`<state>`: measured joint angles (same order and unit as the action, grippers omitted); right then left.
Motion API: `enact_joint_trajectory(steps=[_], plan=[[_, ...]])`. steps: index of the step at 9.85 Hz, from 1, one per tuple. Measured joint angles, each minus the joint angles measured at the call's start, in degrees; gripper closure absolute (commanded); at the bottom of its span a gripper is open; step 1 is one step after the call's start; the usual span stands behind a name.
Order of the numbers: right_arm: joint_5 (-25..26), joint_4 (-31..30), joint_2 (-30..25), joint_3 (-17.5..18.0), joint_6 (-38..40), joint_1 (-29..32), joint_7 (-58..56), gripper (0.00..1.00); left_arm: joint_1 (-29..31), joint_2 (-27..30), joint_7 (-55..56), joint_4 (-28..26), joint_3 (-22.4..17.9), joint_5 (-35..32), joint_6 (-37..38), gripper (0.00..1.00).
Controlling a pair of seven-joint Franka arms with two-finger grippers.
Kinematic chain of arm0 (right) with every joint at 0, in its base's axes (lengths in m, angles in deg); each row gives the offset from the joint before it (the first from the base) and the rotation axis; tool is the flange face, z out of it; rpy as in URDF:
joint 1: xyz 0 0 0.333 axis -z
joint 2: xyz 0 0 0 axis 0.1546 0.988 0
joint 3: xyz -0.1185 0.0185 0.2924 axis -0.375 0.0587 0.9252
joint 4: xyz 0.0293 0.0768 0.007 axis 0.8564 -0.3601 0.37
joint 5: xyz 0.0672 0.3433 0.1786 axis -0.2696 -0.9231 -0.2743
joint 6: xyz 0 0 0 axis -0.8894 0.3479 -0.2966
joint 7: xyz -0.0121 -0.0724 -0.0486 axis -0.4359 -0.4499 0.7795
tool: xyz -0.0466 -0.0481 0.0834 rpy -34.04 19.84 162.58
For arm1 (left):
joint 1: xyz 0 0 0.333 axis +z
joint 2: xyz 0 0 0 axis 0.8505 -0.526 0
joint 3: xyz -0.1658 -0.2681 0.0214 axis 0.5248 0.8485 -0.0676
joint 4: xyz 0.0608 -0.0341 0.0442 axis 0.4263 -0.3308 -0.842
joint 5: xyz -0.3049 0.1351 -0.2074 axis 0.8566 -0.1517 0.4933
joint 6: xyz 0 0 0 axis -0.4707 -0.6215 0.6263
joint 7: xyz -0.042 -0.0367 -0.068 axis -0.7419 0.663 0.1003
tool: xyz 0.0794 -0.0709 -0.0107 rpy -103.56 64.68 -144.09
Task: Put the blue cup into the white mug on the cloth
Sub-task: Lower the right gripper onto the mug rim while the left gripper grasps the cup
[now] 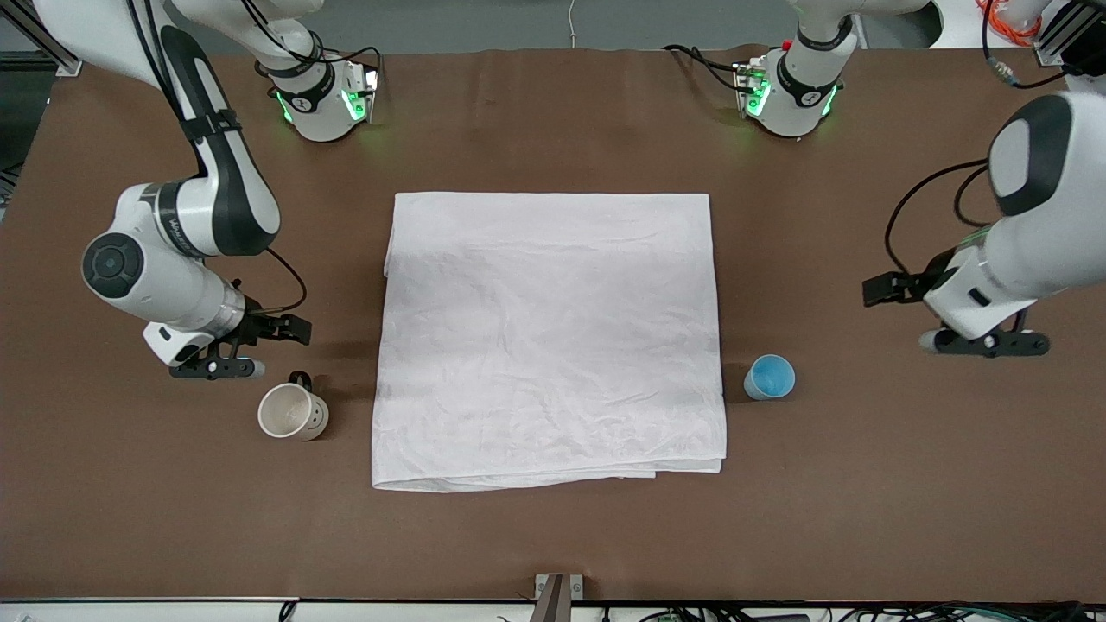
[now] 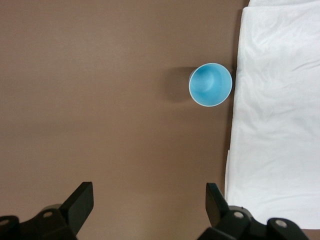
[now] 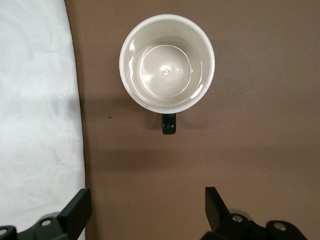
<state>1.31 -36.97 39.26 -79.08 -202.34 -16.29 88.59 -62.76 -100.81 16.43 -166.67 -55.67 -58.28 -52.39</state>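
I should grab the white mug by its dark handle (image 1: pixel 301 379) with my right gripper next, to set the white mug on the cloth (image 1: pixel 549 337).
The blue cup (image 1: pixel 769 377) (image 2: pixel 210 84) stands upright on the brown table, just off the cloth's edge toward the left arm's end. The white mug (image 1: pixel 292 411) (image 3: pixel 167 62), empty, with a dark handle, stands on the table off the cloth's edge toward the right arm's end. Between them the cloth (image 1: pixel 549 337) (image 2: pixel 280 115) (image 3: pixel 35 110) lies flat with nothing on it. My left gripper (image 1: pixel 989 343) (image 2: pixel 148 196) hangs open and empty over bare table beside the cup. My right gripper (image 1: pixel 216 367) (image 3: pixel 147 197) hangs open and empty over bare table beside the mug.
The brown table (image 1: pixel 553 536) spreads wide around the cloth. The two arm bases (image 1: pixel 324 99) (image 1: pixel 791 91) stand along the edge farthest from the front camera. A small bracket (image 1: pixel 557 592) sits at the table's nearest edge.
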Motion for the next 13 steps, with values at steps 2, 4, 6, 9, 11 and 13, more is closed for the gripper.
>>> enact_joint_trajectory(steps=[2,4,6,9,11,13], plan=[[0.0,-1.4,3.1,0.1,-6.5,-0.6,0.0,0.01,-0.7,-2.9,0.1,-0.3,0.7,0.0,-2.9,0.03],[0.0,-1.5,7.0,0.1,-12.2,-1.7,0.0,0.01,-2.6,-5.6,0.4,-1.8,0.8,0.0,-7.5,0.05],[0.0,-0.5,9.4,0.0,-13.9,-1.8,-0.6,0.01,-4.5,-9.5,0.5,-2.1,0.9,0.0,-11.8,0.12],[0.0,2.6,11.3,-0.4,-13.9,-0.8,-0.7,0.01,-6.0,-13.8,1.2,-2.1,0.9,0.0,-17.9,0.35],[0.0,5.5,13.3,-0.5,-13.9,0.6,-0.7,0.01,-7.8,-16.3,5.3,-2.1,1.0,0.0,-20.2,0.35],[-0.1,6.5,14.3,-0.5,-13.9,1.0,-0.7,0.01,-10.2,-17.8,8.3,-2.1,1.0,0.0,-22.6,0.35]])
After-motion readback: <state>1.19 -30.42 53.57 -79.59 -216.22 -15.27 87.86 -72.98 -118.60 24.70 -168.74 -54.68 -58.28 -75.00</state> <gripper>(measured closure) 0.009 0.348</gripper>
